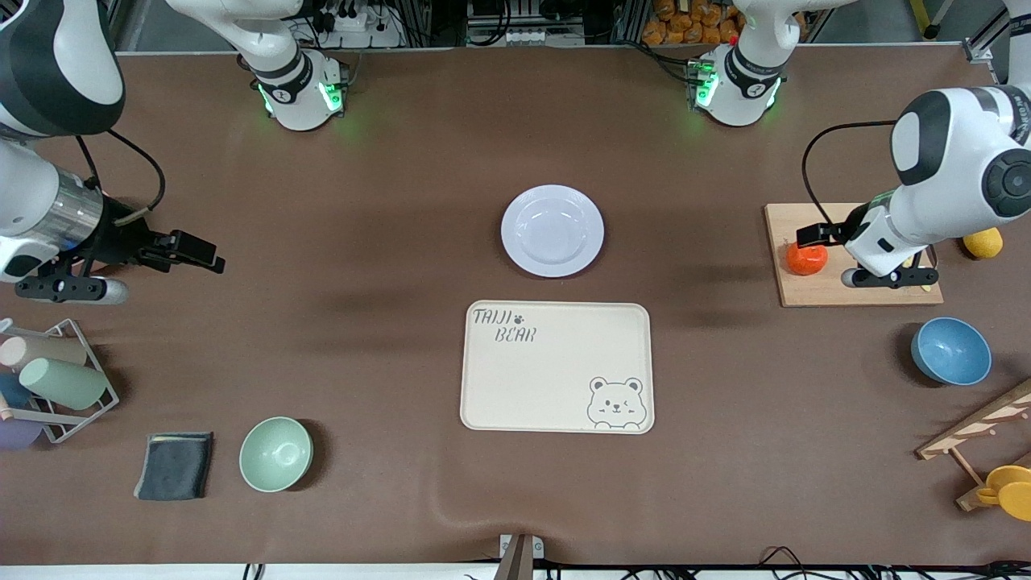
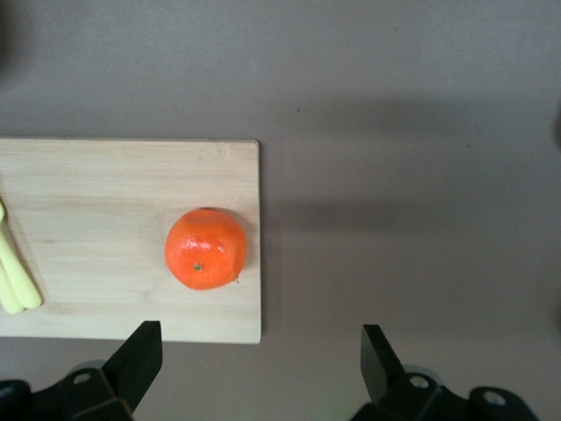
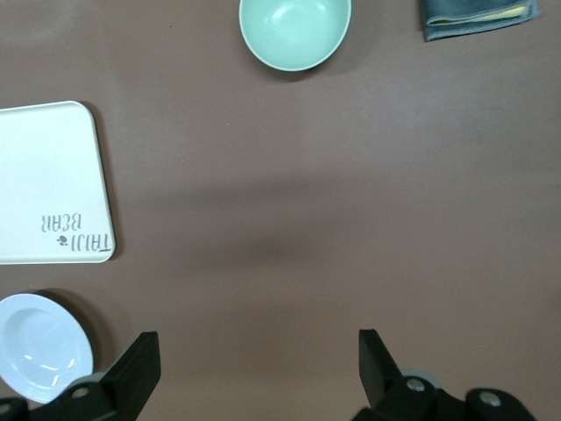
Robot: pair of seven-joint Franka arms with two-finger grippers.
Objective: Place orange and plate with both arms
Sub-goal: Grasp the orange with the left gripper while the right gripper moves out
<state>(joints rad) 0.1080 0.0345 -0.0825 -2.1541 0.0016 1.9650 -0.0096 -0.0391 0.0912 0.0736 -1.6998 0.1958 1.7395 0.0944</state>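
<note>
The orange will go onto the white plate, so I should next pick it up by its round middle (image 1: 805, 259) with my left gripper and then set it there.
The orange (image 1: 806, 258) sits on a wooden cutting board (image 1: 854, 282) at the left arm's end of the table. It also shows in the left wrist view (image 2: 205, 249), near the board's edge. My left gripper (image 1: 815, 235) hangs open and empty over that edge, above the orange, its jaws (image 2: 260, 342) wide apart and touching nothing. The pale plate (image 1: 552, 230) lies at the table's middle, farther from the front camera than the cream bear tray (image 1: 556, 366). My right gripper (image 1: 197, 251) is open and empty over bare table at the right arm's end (image 3: 257, 346); the plate (image 3: 39, 346) shows beside it.
A yellow lemon (image 1: 983, 242) lies beside the board, and a pale yellow thing (image 2: 16, 272) lies on it. A blue bowl (image 1: 950, 350) and a wooden rack (image 1: 991, 451) are nearer the camera. A green bowl (image 1: 275, 453), a dark cloth (image 1: 175, 465) and a cup rack (image 1: 56, 379) are at the right arm's end.
</note>
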